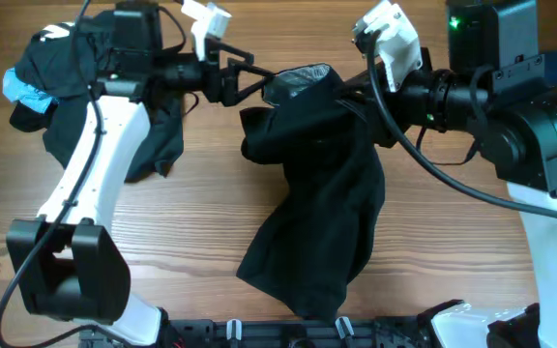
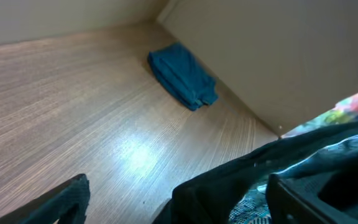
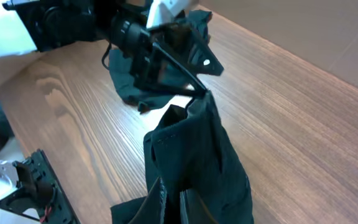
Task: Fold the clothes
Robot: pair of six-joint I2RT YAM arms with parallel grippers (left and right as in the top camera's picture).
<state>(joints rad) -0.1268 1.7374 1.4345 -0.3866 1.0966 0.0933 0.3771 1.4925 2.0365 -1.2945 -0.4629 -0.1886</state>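
Note:
My left gripper grabs the waistband's free edge next, opposite my right gripper, to spread the black shorts (image 1: 312, 203) flat for folding.
Black shorts (image 1: 312, 203) hang over the middle of the table, waistband up, showing a pale inner lining (image 1: 303, 75). My right gripper (image 1: 342, 90) is shut on the right side of the waistband; in the right wrist view its fingers (image 3: 191, 202) pinch the black fabric (image 3: 191, 149). My left gripper (image 1: 265, 79) stands open at the waistband's left edge. In the left wrist view the black cloth (image 2: 229, 186) lies between its spread fingers (image 2: 61, 199), nearer the right one. More clothes (image 1: 51, 58), with a light-blue piece (image 1: 19, 87), are piled at the back left.
Another dark garment (image 1: 158, 140) lies flat under the left arm. A folded blue cloth (image 2: 182, 74) rests against the wall at the far right of the wooden table (image 1: 201, 222). A black frame (image 1: 288, 333) runs along the table's front edge.

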